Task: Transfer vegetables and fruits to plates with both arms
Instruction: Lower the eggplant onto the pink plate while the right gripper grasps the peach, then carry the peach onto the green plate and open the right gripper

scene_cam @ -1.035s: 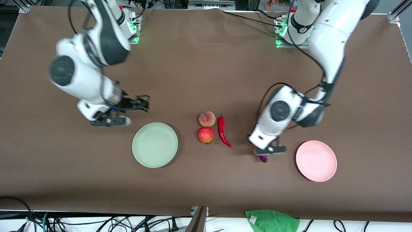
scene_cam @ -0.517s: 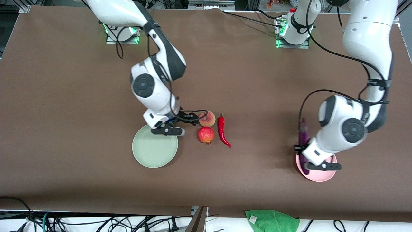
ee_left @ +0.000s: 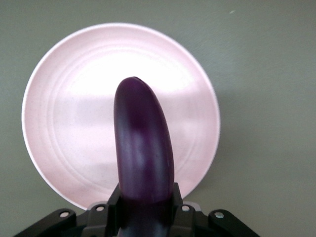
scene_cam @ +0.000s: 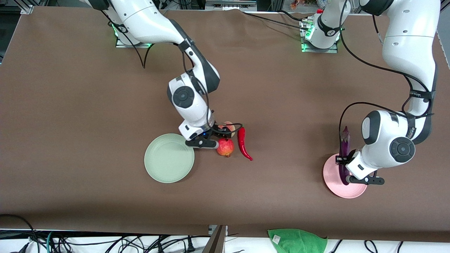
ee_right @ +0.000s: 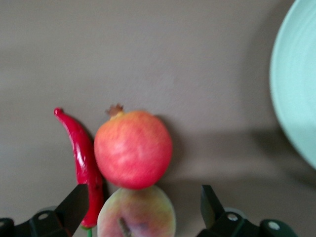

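My right gripper needs to grab the peach (scene_cam: 231,125) by its round sides next. Then it can move the fruit onto the mint green plate (scene_cam: 169,158).
My left gripper (scene_cam: 346,169) is shut on the long purple eggplant (scene_cam: 344,151) and holds it over the pink plate (scene_cam: 334,188). In the left wrist view the eggplant (ee_left: 143,143) sticks out from between the jaws across the pink plate (ee_left: 64,123). My right gripper (scene_cam: 225,133) hangs open over the peach (scene_cam: 231,125). Its fingers (ee_right: 76,200) stand on either side of the peach (ee_right: 137,215) without touching it. The red pomegranate (scene_cam: 225,147) (ee_right: 133,148) lies just nearer the front camera, with the red chili pepper (scene_cam: 242,142) (ee_right: 81,158) beside it. The mint green plate (scene_cam: 169,158) (ee_right: 296,89) holds nothing.
A green cloth (scene_cam: 297,240) lies past the table's front edge. Cables run along that edge and trail from both arms. The two arm bases (scene_cam: 318,38) stand along the back of the brown table.
My left arm carried the eggplant from beside the chili to over the pink plate. My right arm swung in from its end of the table to over the peach, still open.
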`<state>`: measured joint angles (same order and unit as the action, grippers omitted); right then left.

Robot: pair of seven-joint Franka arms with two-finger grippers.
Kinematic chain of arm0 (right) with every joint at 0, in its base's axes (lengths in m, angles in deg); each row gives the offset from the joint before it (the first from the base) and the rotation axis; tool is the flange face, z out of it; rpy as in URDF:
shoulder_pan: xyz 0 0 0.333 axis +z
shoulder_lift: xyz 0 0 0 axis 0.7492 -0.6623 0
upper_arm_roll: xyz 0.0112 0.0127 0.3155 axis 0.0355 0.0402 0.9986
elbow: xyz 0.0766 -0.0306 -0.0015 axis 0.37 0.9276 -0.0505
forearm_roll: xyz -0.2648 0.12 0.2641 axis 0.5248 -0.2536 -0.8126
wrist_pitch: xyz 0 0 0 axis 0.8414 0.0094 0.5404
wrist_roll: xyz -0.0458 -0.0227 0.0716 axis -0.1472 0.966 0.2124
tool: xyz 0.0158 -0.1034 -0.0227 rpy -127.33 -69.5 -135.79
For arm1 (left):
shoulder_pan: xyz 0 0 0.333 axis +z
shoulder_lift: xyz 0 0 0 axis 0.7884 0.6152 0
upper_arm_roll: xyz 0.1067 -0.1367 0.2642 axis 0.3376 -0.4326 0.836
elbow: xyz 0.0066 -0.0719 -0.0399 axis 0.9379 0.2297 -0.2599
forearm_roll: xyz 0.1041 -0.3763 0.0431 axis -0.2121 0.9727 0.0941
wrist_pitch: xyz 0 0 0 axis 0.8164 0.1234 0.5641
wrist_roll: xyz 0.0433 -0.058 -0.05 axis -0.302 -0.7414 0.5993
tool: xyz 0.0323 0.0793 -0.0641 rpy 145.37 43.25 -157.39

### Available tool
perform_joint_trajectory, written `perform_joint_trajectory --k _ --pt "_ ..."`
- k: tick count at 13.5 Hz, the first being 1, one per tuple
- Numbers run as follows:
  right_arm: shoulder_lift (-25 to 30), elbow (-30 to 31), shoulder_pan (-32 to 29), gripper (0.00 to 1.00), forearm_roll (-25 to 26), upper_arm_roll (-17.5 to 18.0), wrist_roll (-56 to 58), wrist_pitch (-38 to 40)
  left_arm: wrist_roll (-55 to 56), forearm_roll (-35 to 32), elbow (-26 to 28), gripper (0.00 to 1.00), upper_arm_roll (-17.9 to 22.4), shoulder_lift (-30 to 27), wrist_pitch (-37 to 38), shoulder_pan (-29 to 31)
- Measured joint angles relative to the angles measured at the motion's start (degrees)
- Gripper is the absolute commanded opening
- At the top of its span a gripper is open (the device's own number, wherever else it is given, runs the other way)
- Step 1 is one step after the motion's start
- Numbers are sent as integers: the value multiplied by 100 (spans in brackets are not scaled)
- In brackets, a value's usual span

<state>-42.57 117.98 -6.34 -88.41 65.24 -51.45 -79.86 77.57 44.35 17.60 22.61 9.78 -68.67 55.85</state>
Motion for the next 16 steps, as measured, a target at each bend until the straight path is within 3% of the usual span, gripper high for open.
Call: perform_joint_trajectory --k 5,10,11,12,15,16 --pt "-80 -5 194 100 19 -2 -129 1 -4 570 99 0 72 112 -99 6" --pt "-321 -21 221 100 19 -12 -144 -34 -4 601 98 0 77 188 -473 6" --pt "-327 -27 234 98 18 -9 -156 -35 -4 601 98 0 77 193 -578 6" --pt "-328 -27 248 90 19 -9 -163 -33 -4 601 98 0 77 202 -682 5" --pt "-327 -47 255 46 20 -20 -170 -29 -4 601 97 44 78 253 -782 5" --pt "-326 -56 249 33 20 -31 -172 -16 -4 601 88 78 78 266 -812 5"
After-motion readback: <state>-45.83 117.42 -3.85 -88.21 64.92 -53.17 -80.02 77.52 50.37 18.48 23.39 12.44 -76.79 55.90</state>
